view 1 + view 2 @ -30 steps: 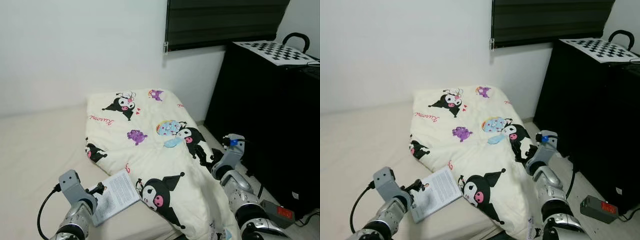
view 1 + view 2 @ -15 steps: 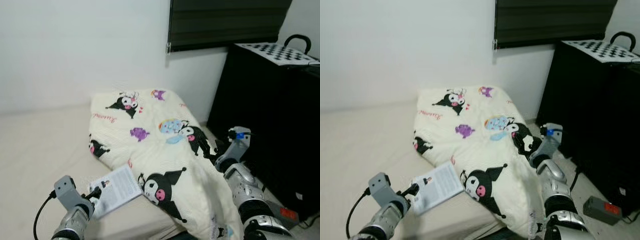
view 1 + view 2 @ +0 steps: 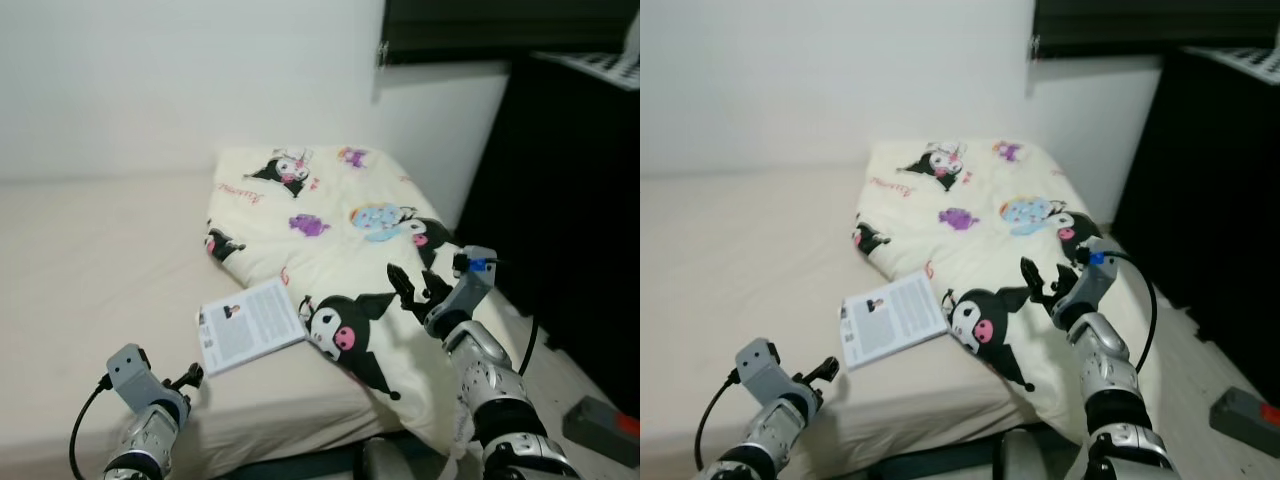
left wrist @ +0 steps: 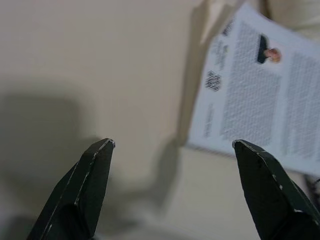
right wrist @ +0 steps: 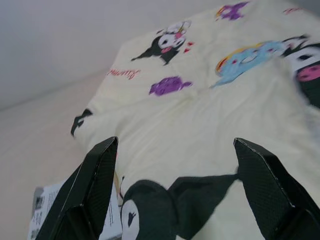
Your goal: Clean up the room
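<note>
I should next use my left gripper to pick up the booklet by its open corner (image 3: 208,358) beside the square code, because the blanket (image 3: 318,316) presses against the booklet's other end.
A white printed booklet (image 3: 250,325) lies flat on the beige mattress (image 3: 90,260), its edge against a cream blanket with cartoon prints (image 3: 340,220). The blanket covers the bed's right end and hangs over the edge. My left gripper (image 3: 190,377) is low at the front, open, a short way from the booklet (image 4: 260,110) and holding nothing. My right gripper (image 3: 410,290) is open just above the blanket (image 5: 200,125), near a black cartoon figure, with nothing between its fingers.
A tall black cabinet (image 3: 570,180) stands right of the bed. On the floor beside it lies a grey box with a red patch (image 3: 600,425). A white wall runs behind the bed, with a dark blind (image 3: 500,25) at the top right.
The camera has swung, shifting the scene to the right. My left gripper has drawn back from the booklet's edge. My right gripper has moved in over the blanket.
</note>
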Motion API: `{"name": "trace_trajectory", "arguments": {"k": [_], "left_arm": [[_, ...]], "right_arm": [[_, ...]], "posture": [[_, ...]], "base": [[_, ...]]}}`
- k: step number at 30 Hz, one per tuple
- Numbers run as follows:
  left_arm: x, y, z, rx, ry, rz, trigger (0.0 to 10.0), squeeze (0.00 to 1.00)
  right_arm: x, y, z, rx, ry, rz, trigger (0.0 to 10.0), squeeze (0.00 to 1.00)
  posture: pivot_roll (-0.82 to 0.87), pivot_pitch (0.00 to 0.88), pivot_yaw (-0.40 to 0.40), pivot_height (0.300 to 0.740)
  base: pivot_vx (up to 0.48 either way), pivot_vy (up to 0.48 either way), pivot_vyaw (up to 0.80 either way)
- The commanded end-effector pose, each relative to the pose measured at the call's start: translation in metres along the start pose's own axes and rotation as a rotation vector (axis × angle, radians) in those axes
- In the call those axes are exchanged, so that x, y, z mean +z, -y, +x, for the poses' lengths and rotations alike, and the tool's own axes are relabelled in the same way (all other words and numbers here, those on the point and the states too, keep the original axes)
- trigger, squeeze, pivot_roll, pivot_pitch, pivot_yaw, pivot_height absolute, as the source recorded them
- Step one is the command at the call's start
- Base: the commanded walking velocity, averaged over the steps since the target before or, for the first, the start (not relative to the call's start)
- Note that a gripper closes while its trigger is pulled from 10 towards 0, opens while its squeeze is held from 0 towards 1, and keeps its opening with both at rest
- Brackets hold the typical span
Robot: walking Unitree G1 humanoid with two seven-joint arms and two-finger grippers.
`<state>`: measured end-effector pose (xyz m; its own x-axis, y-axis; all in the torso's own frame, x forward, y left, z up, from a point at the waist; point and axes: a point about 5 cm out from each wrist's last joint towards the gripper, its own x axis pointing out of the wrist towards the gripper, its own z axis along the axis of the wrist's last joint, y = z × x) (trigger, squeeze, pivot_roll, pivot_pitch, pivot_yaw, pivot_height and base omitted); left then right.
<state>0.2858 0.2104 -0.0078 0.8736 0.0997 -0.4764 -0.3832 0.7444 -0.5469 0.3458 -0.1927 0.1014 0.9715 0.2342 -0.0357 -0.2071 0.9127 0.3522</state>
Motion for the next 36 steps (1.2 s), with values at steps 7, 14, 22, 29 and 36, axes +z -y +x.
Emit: {"name": "trace_trajectory", "arguments": {"k": [7, 14, 22, 29, 36], "left_arm": [[0.011, 0.030, 0.007, -0.184, 0.043, -0.079, 10.0, 0.00], [0.021, 0.050, 0.011, -0.209, 0.088, 0.089, 10.0, 0.00], [0.031, 0.030, 0.009, -0.041, 0.143, 0.253, 10.0, 0.00], [0.034, 0.013, 0.005, 0.008, 0.142, 0.301, 10.0, 0.00], [0.015, 0.009, 0.001, -0.032, 0.084, 0.235, 10.0, 0.00]], "right_arm": [[-0.003, -0.002, -0.005, 0.011, -0.006, 0.015, 10.0, 0.00], [0.000, -0.002, -0.014, 0.001, 0.027, 0.024, 10.0, 0.00], [0.004, -0.003, -0.023, 0.001, 0.045, 0.027, 10.0, 0.00], [0.005, -0.001, -0.037, -0.017, 0.038, 0.022, 10.0, 0.00], [0.011, -0.006, -0.049, -0.020, 0.038, 0.016, 10.0, 0.00]], "posture": [[-0.13, 0.000, 0.003, 0.540], [-0.14, 0.028, 0.008, 0.530], [-0.17, 0.078, 0.015, 0.530], [-0.17, 0.136, 0.014, 0.530], [-0.20, 0.206, 0.012, 0.530]], "base": [[0.000, 0.000, 0.00], [0.000, 0.000, 0.00], [0.000, 0.000, 0.00], [0.000, 0.000, 0.00], [0.000, 0.000, 0.00]]}}
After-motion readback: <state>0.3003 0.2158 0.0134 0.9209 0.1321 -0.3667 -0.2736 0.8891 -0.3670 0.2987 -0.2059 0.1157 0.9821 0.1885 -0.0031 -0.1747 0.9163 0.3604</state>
